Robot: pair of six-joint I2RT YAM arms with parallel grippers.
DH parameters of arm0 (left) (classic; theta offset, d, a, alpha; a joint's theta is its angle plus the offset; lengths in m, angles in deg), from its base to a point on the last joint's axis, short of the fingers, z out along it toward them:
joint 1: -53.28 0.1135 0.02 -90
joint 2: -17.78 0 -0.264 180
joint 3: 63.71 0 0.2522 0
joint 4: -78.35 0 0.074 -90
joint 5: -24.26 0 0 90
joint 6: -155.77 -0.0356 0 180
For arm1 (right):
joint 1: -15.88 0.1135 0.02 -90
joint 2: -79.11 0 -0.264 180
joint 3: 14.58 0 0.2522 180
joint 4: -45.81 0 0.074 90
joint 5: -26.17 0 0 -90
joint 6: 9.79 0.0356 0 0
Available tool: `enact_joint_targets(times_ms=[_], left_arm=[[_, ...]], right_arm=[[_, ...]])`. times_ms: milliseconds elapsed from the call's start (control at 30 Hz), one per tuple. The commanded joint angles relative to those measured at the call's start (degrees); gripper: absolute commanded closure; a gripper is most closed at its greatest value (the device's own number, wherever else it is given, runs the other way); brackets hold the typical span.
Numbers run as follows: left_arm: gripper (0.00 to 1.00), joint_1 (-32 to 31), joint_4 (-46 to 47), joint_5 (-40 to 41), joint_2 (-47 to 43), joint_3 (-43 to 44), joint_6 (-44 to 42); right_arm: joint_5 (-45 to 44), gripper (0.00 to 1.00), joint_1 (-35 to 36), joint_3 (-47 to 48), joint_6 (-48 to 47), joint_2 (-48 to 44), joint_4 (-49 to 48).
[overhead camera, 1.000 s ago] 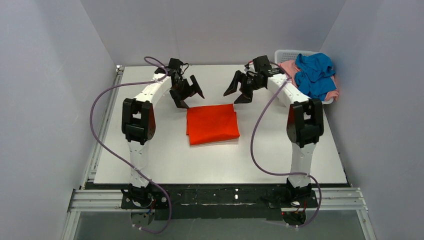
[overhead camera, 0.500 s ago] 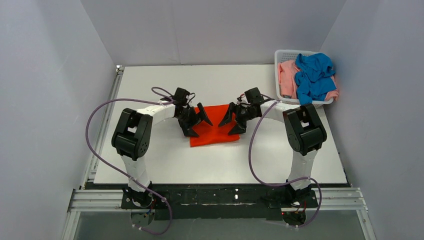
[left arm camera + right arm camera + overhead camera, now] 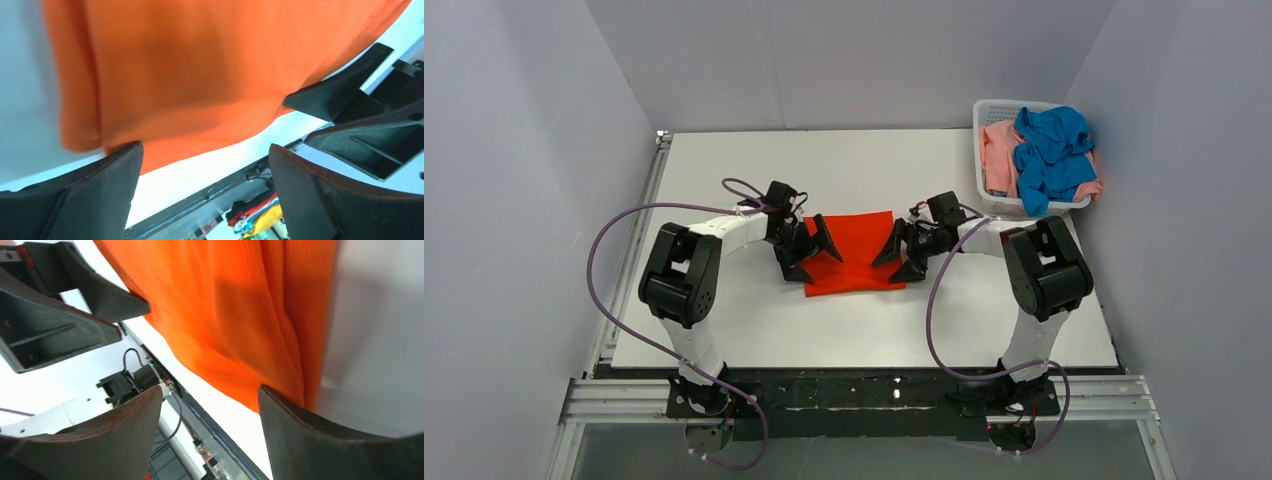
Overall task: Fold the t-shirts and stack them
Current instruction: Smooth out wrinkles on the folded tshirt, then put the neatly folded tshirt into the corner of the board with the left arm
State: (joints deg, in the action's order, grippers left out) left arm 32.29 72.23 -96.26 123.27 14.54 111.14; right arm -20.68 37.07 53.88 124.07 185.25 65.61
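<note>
My left gripper grips the folded orange-red t-shirt (image 3: 854,252) by its side edge next, opposite my right gripper, to drag it to the far left corner of the table for stacking.
The folded orange-red t-shirt (image 3: 854,252) lies flat at the middle of the white table (image 3: 724,320). My left gripper (image 3: 807,258) is open and low at the shirt's left edge; the shirt fills its wrist view (image 3: 200,65). My right gripper (image 3: 900,260) is open and low at the shirt's right edge, with the cloth ahead of its fingers (image 3: 240,315). Neither holds cloth. The blue t-shirt (image 3: 1052,150) and the pale pink t-shirt (image 3: 998,152) lie crumpled in the white basket (image 3: 992,107) at the back right.
Grey walls enclose the table on three sides. Purple cables loop from both arms over the table's near half. A metal rail (image 3: 864,392) runs along the near edge.
Both grippers have come from above the back of the table down and toward me, to the two side edges of the orange-red shirt. The shirt's near part looks about as wide as before.
</note>
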Motion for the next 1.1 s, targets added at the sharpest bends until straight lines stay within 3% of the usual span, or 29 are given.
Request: enact_joint_targets(times_ms=[0,200,400,500,833,1000,1067], left_arm=[[0.02,0.3,-11.8,3.4,-7.7,0.0,-4.4],[0.02,0.4,-19.3,14.0,-14.0,3.2,-7.6],[0.02,1.2,-23.6,19.6,-6.1,7.9,-9.7],[0.02,1.3,-23.4,20.3,-0.7,11.2,-10.2],[0.38,0.1,-21.1,19.0,10.0,15.1,-9.1],[0.49,-3.5,-23.2,25.7,12.5,17.5,-9.4],[0.6,-4.5,-26.7,28.6,14.2,20.3,-9.2]], right_arm=[[-8.7,0.21,-0.5,-0.2,-5.5,-6.4,9.1],[-20.8,0.14,-0.5,5.7,-6.7,-21.9,19.2],[-39.5,0.12,-0.6,4.9,-6.4,-36.1,23.9],[-42.1,0.11,-0.9,3.4,-6.8,-41.1,24.7],[-42.8,0.11,-1.5,2.0,-8.6,-47.1,29.1],[-42.9,0.11,-1.9,1.0,-9.2,-47.4,28.8],[-42.9,0.11,-2.1,0.9,-9.7,-46.8,28.9]])
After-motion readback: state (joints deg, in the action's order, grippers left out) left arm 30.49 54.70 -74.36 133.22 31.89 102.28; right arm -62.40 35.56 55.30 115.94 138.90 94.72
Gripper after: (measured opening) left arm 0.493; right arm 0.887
